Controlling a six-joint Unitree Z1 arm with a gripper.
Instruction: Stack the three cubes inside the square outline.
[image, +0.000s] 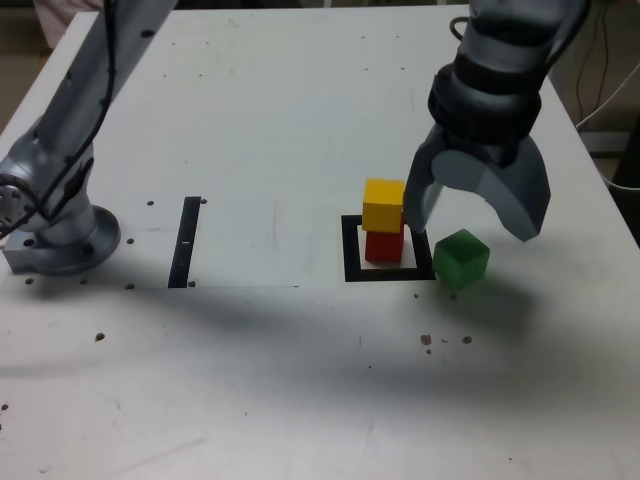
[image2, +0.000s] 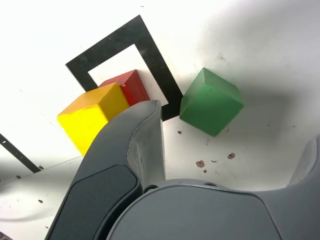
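My gripper grabs the green cube (image: 461, 258) by its opposite sides next, to top the stack inside the square outline.
Inside the black square outline (image: 351, 262) (image2: 150, 50) the red cube (image: 383, 246) (image2: 131, 86) rests on the white centre with the yellow cube (image: 383, 204) (image2: 92, 115) stacked on top. The green cube (image: 461, 258) (image2: 211, 102) lies on the table just outside the outline, on the exterior view's right, touching or nearly touching its corner. My gripper (image: 470, 228) hangs open just above the green cube, one finger (image: 422, 190) beside the yellow cube, the other (image: 525, 205) past the green one. Nothing sits between the jaws.
A narrow black strip (image: 186, 241) lies on the white table (image: 250, 120) towards the exterior view's left. The arm's base (image: 55, 235) stands at the far left edge. Small dark specks dot the table near the front. Cables hang beyond the table's right edge.
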